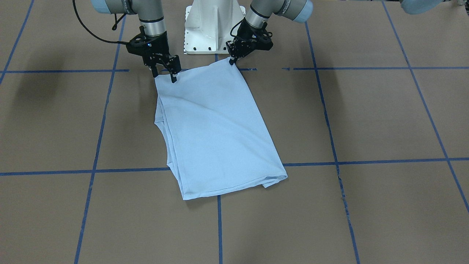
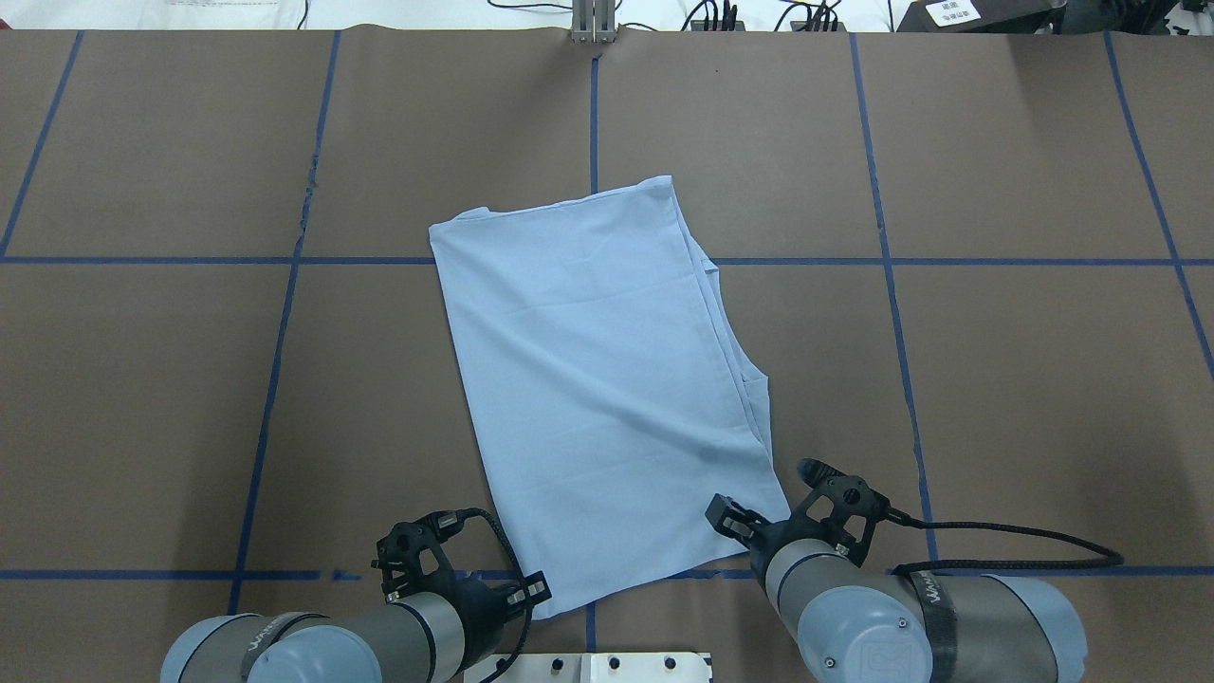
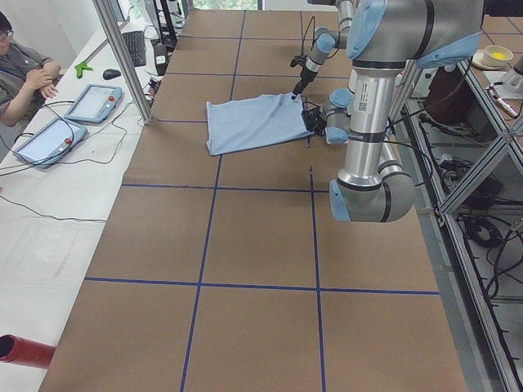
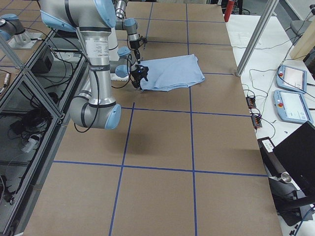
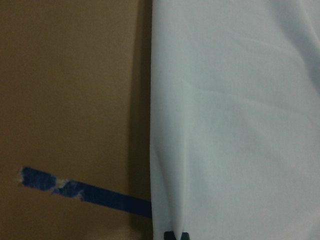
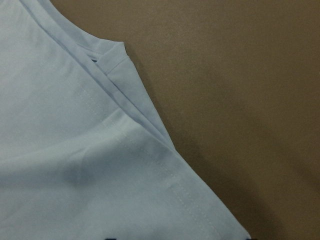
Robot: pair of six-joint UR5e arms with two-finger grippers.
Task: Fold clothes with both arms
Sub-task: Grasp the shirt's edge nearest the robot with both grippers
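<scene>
My right gripper grabs the shirt by its free hem corner (image 1: 164,80) next, where the layers end, since the shirt's long folded body (image 1: 220,132) lies flat on the tabletop.
The light blue T-shirt (image 1: 216,128) lies folded lengthwise into a long slanted rectangle on the brown table, plain side up. Its print and collar are hidden. It also shows in the overhead view (image 2: 597,360). My left gripper (image 1: 232,61) is shut on the shirt's corner nearest the pedestal, and that corner is pulled up to a small point. The left wrist view shows the cloth (image 5: 235,125) right at its closed tips. My right gripper (image 1: 165,76) is open, its fingers spread over the other near corner. The right wrist view shows layered hems (image 6: 125,115).
The white pedestal base (image 1: 212,25) stands just behind the shirt. Blue tape lines (image 1: 220,227) grid the brown table cover. An operator (image 3: 24,73) and control tablets (image 3: 90,102) are at the white desk along the table's long side, opposite the robot. A red cylinder (image 3: 20,351) lies off the table.
</scene>
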